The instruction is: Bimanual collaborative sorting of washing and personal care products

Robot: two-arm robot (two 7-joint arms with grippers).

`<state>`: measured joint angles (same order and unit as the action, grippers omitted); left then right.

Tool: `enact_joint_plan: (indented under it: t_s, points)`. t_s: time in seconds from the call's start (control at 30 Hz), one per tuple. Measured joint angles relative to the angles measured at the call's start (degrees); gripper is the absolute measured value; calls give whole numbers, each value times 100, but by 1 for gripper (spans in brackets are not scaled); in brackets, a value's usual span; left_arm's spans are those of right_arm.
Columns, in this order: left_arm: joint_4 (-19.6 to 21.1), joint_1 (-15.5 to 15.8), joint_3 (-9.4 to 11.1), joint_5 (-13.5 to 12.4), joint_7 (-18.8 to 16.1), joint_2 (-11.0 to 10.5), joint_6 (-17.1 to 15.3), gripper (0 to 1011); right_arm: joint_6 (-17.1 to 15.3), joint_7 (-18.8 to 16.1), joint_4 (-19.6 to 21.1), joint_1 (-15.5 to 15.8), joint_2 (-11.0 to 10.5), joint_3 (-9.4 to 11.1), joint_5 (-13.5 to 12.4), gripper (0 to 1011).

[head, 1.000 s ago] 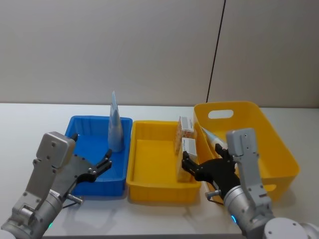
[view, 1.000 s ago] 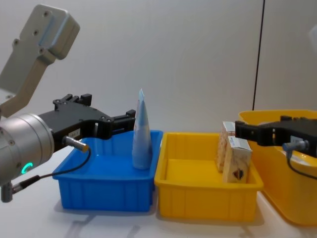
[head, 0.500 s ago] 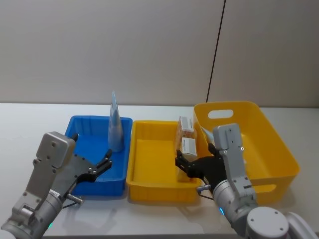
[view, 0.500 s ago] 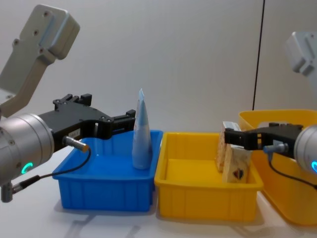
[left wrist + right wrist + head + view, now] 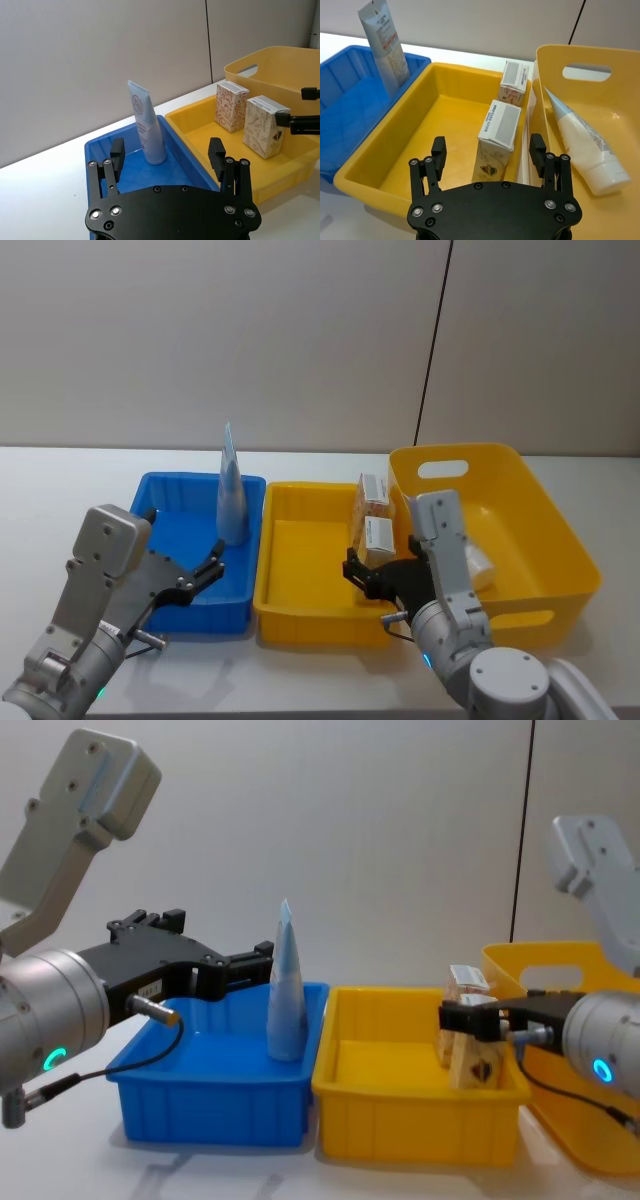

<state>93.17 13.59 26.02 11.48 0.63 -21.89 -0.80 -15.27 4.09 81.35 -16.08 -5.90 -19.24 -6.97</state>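
Observation:
The near cream carton needs sorting out of the small yellow bin [image 5: 300,560], so my right gripper will grab its upright sides next.
A pale-blue tube [image 5: 231,498] stands upright at the back of the blue bin [image 5: 170,520]. Two cream cartons stand along the right side of the small yellow bin [image 5: 300,560]: a far carton [image 5: 373,496] and a near carton [image 5: 379,538]. Another tube [image 5: 585,142] lies in the big yellow basket [image 5: 540,510]. My left gripper [image 5: 205,575] hovers open at the blue bin's front left, short of the tube [image 5: 147,125]. My right gripper [image 5: 488,145] is open over the small yellow bin's front right, its spread fingers facing the near carton [image 5: 497,132], with no contact visible.
The three containers stand side by side on a white table [image 5: 60,490] before a grey wall. Bare table lies to the left of the blue bin and in front of the bins.
My right arm has swung left from the big basket's edge to the small yellow bin, in front of the near carton. The left arm and all products stay put.

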Motion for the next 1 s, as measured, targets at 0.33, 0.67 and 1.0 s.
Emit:
enact_joint_plan:
  t_s: [0.33, 0.67, 1.0]
  points:
    - [0, 0, 0, 0, 0, 0, 0, 1001, 31, 58, -384, -190, 168, -9, 88, 1004]
    - [0, 0, 0, 0, 0, 0, 0, 1001, 87, 105, -690, -348, 307, 8, 142, 1004]
    - [0, 0, 0, 0, 0, 0, 0, 1001, 103, 194, -931, -472, 447, 52, 205, 1004]
